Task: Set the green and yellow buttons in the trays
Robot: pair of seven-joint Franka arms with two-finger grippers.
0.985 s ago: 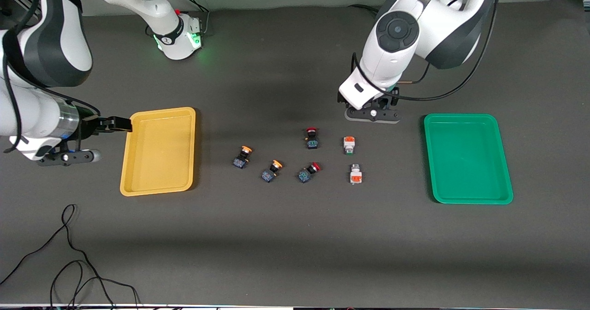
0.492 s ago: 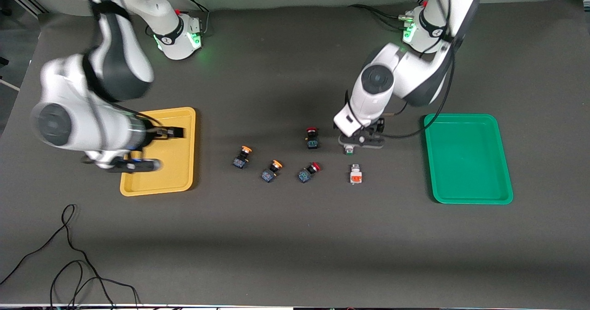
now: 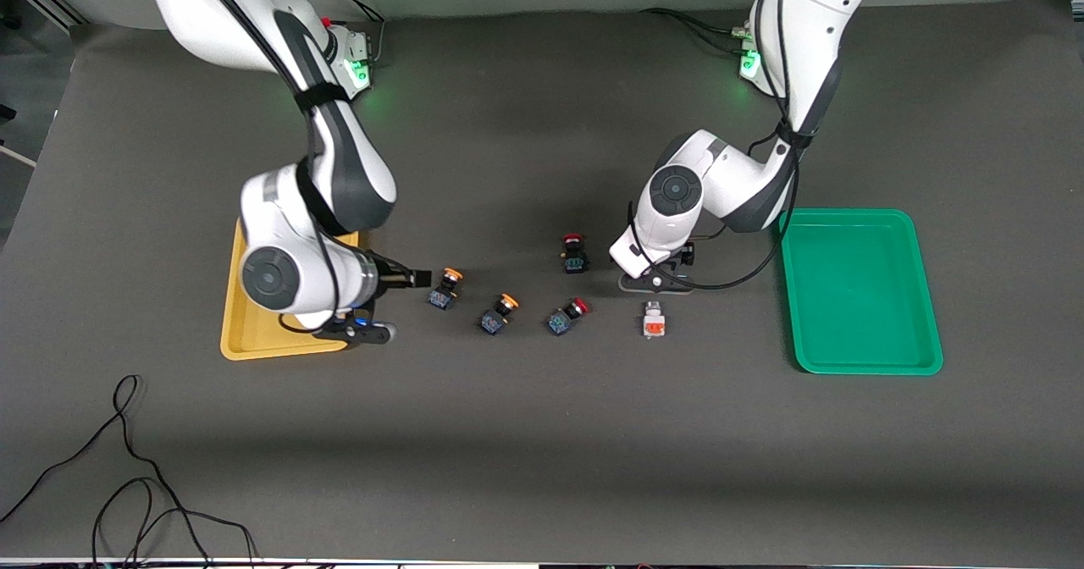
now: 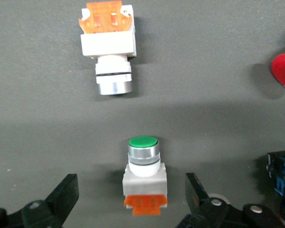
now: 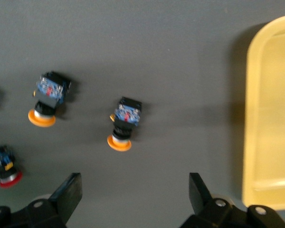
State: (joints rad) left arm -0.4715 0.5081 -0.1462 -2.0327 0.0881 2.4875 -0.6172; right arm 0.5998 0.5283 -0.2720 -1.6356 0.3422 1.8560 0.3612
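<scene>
My right gripper grabs the yellow-capped button by its switch body (image 5: 127,114) next, to place a yellow button in the yellow tray (image 5: 273,114).
Two white buttons lie toward the left arm's end. My left gripper (image 3: 656,279) is open and low over one of them, which it hides in the front view. In the left wrist view this green-capped button (image 4: 143,173) sits between the open fingers (image 4: 66,190). The other white button (image 3: 653,321) (image 4: 109,52) lies nearer the front camera. Two yellow-capped buttons (image 3: 445,288) (image 3: 500,312) lie mid-table, also in the right wrist view (image 5: 126,121) (image 5: 47,97). My right gripper (image 3: 419,278) (image 5: 133,194) is open and empty beside the first one. The yellow tray (image 3: 254,342) (image 5: 270,118) and green tray (image 3: 860,290) hold nothing I can see.
Two red-capped switches (image 3: 573,251) (image 3: 567,315) lie between the yellow-capped and white buttons; one red cap (image 4: 284,70) shows in the left wrist view. The right arm covers much of the yellow tray. A black cable (image 3: 127,467) loops near the front edge at the right arm's end.
My right arm swung from beside the yellow tray, across it, to the yellow-capped buttons. My left gripper came down over the white button that is now hidden.
</scene>
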